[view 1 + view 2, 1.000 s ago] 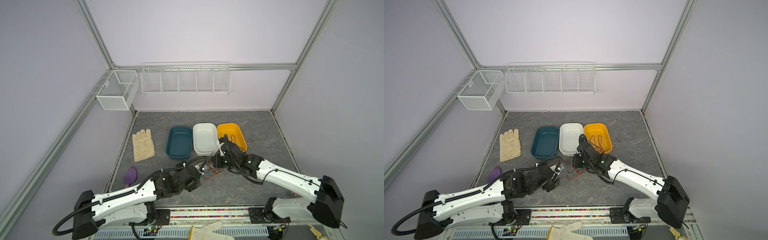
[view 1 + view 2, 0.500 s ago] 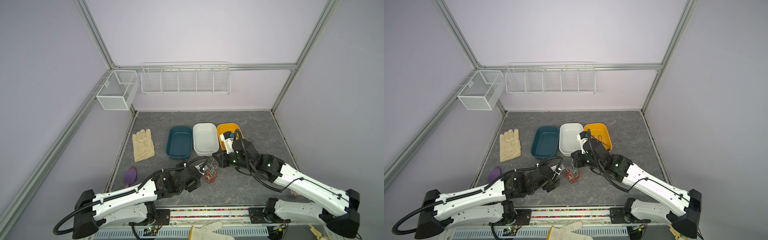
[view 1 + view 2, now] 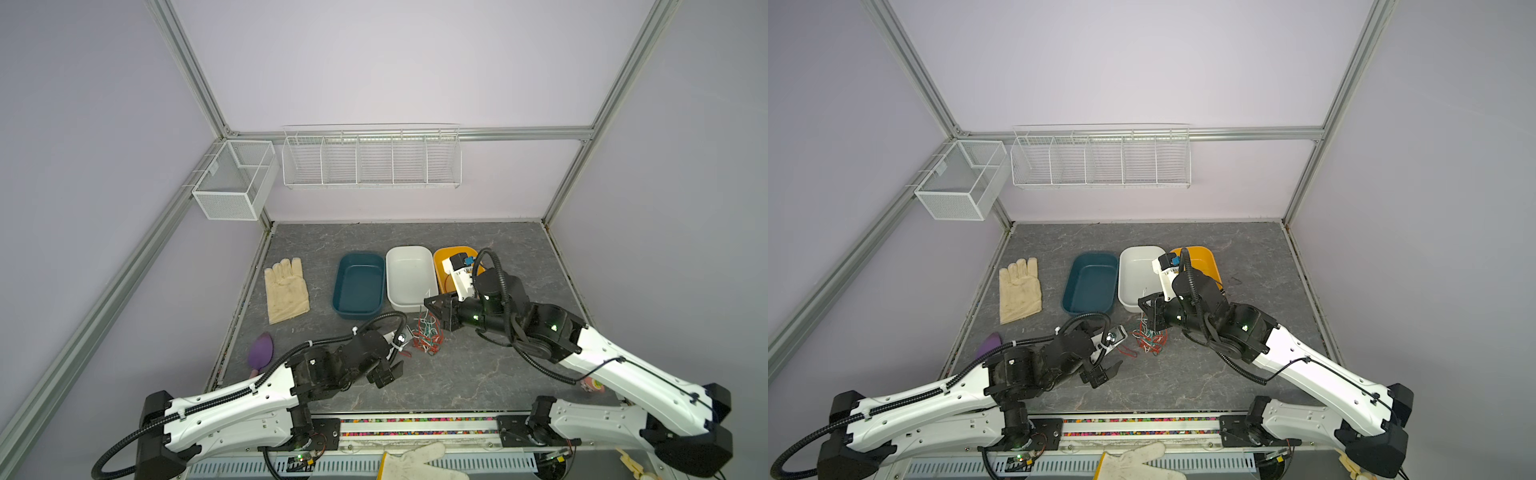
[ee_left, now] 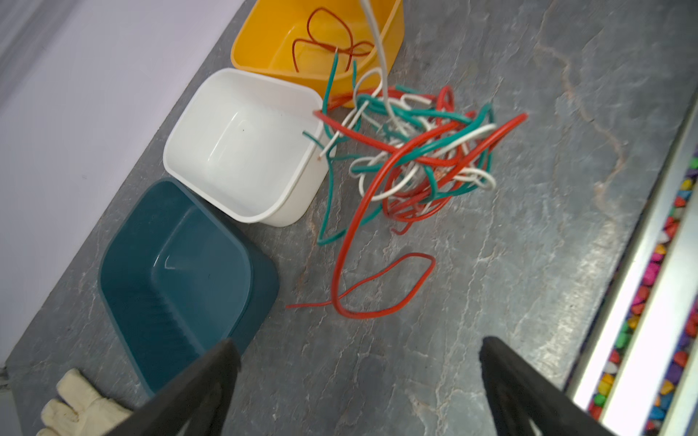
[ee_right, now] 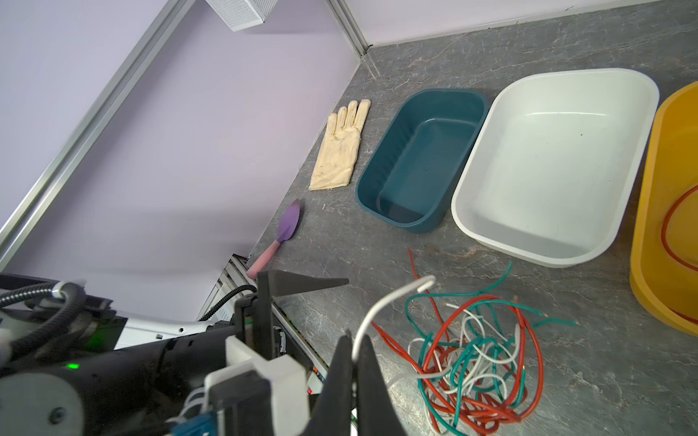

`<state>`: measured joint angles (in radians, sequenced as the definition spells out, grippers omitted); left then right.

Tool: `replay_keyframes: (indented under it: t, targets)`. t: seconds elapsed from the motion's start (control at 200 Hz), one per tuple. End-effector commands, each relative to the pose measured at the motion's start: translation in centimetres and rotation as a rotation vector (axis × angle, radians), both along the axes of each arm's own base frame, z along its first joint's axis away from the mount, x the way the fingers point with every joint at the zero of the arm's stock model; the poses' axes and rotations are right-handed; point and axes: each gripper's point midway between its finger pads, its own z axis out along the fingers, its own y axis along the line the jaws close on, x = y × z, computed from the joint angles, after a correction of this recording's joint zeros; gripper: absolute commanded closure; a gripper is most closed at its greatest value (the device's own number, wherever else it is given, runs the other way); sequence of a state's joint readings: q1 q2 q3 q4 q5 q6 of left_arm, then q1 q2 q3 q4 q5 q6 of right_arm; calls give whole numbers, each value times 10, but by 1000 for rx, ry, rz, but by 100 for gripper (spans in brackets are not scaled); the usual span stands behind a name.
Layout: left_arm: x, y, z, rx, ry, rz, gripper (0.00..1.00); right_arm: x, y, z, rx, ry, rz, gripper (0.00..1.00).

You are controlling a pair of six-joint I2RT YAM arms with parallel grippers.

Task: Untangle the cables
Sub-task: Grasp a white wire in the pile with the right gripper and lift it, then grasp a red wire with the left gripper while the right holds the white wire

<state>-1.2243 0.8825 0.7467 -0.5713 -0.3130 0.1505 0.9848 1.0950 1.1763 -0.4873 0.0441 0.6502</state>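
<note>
The red cable should be untangled alone, so my left gripper needs to reach it and pick up its loose loop [image 3: 406,353] standing clear of the tangle [image 3: 428,336].
The cables [image 3: 427,337] [image 3: 1148,340] form a loose tangle of red, green and white wires hanging from a white cable just above the grey tabletop, in front of the white tub. My right gripper [image 5: 355,349] [image 3: 432,305] hangs above the tangle. It is shut on a white cable [image 5: 381,305] that runs down into the heap [image 5: 476,358]. My left gripper [image 4: 359,349] [image 3: 392,368] stands open and empty just left of the tangle [image 4: 415,151], low over the table. One red cable [image 4: 325,41] lies apart inside the yellow tub [image 4: 264,37].
A teal tub [image 3: 358,289], a white tub [image 3: 409,274] and the yellow tub [image 3: 438,270] stand in a row behind the tangle. A cream glove [image 3: 286,291] and a purple trowel [image 3: 261,353] lie at the left. Another glove [image 3: 415,461] lies on the front rail.
My right arm has risen and drawn back with the white cable pinched in it, so the cable stretches up out of the heap. The left arm has drawn back a little to the left.
</note>
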Motion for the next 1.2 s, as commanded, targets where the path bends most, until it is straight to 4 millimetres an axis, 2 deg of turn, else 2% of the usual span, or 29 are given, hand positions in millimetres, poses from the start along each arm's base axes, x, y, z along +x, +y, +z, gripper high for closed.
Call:
replay_keyframes:
  t: [0.0, 0.105, 0.395, 0.63, 0.83, 0.935, 1.124, 1.194]
  targets:
    - [-13, -19, 28, -164, 66, -47, 1, -7, 2, 7, 23, -22, 35, 93]
    - [-20, -26, 26, -203, 130, -54, 1, -9, 0, 10, 32, -31, 43, 93]
    - [-18, -37, -8, -147, 236, 8, 0, -16, -1, 19, 63, -39, 71, 93]
    - [-24, -50, -18, -207, 297, -7, 9, -21, -8, 21, 72, -45, 69, 93]
    - [-33, -58, -16, -272, 331, -53, 26, -22, -10, 20, 79, -40, 61, 93]
    - [-34, -58, -15, -286, 334, -62, 42, -21, -11, 18, 80, -36, 56, 93]
    - [-36, -57, -16, -300, 339, -67, 53, -21, -9, 18, 79, -34, 57, 93]
    - [-36, -57, -18, -296, 342, -66, 60, -21, -9, 17, 78, -32, 55, 93]
